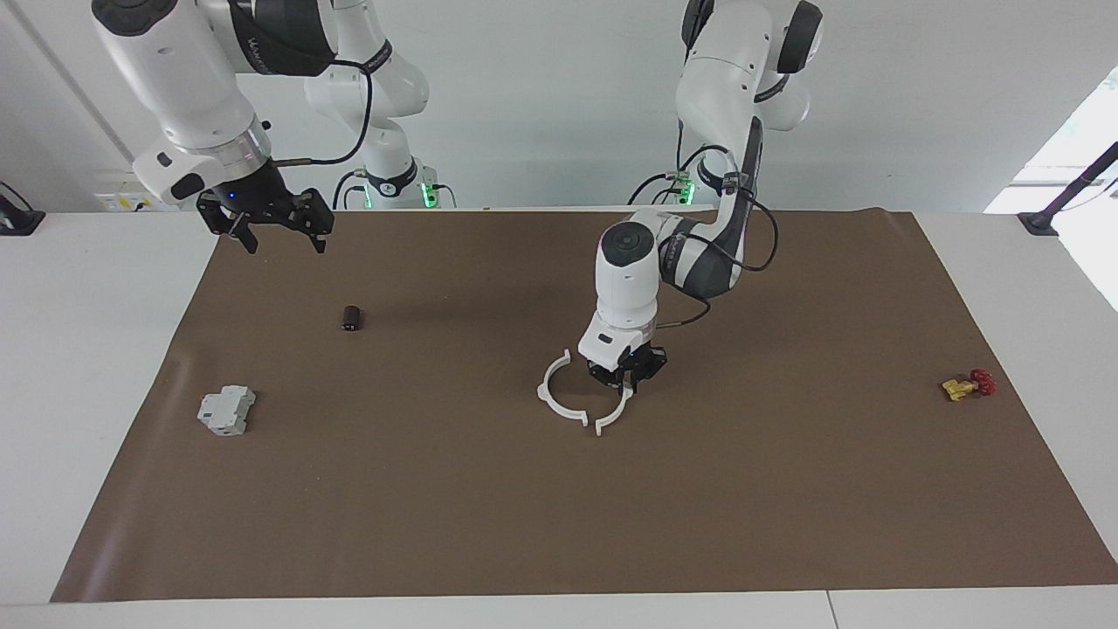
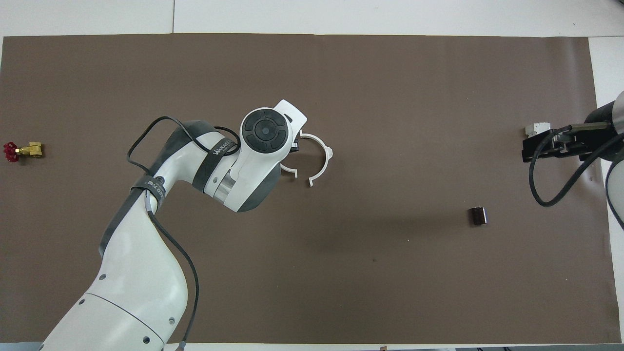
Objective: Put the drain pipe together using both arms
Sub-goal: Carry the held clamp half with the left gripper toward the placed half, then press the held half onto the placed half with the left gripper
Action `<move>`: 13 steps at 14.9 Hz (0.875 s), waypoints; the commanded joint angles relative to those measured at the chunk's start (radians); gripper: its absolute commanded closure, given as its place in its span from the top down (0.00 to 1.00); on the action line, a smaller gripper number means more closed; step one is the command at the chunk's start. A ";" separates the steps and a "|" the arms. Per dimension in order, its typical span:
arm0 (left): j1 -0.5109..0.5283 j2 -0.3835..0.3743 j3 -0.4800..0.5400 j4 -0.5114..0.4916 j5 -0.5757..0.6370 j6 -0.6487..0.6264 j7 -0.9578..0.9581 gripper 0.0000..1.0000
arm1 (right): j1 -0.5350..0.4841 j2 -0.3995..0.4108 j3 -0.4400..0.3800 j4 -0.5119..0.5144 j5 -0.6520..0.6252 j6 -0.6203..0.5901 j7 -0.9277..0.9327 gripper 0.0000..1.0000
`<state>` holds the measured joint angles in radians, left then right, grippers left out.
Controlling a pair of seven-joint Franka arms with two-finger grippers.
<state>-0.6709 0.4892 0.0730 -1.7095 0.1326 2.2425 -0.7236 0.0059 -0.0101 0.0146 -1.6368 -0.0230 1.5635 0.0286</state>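
Note:
The held arc's lower tip (image 2: 295,174) is short of the free arc's tip. My left gripper needs to shift the held arc about 3 cm toward the free arc and about 1 cm down before it lets go.
The pipe clamp lies mid-mat as two white half-ring arcs facing each other. One arc (image 1: 541,392) (image 2: 324,162) lies free. The second arc (image 1: 616,415) (image 2: 290,170) sits beside it, toward the left arm's end, and the two tips farther from the robots stand a small gap apart. My left gripper (image 1: 626,384) points straight down and is shut on this second arc near its mid-curve. In the overhead view the left wrist hides that gripper and most of the arc. My right gripper (image 1: 275,236) (image 2: 541,146) waits open, raised over the mat's edge at the right arm's end.
A grey boxy block (image 1: 225,411) (image 2: 536,129) lies toward the right arm's end, partly covered from above by the right gripper. A small dark cylinder (image 1: 352,318) (image 2: 478,215) lies nearer the robots. A yellow valve with a red handle (image 1: 968,385) (image 2: 23,151) sits at the left arm's end.

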 commanded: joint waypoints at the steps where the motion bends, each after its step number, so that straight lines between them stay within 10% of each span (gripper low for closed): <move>1: -0.015 -0.011 0.011 -0.030 0.022 0.014 -0.039 0.00 | -0.017 -0.004 0.007 -0.011 0.009 0.012 -0.032 1.00; 13: -0.064 -0.023 0.011 -0.067 0.024 0.017 -0.154 0.00 | -0.015 -0.005 0.007 -0.012 0.009 0.012 -0.041 1.00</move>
<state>-0.7173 0.4865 0.0735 -1.7352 0.1354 2.2430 -0.8564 0.0059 -0.0096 0.0146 -1.6369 -0.0230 1.5635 0.0220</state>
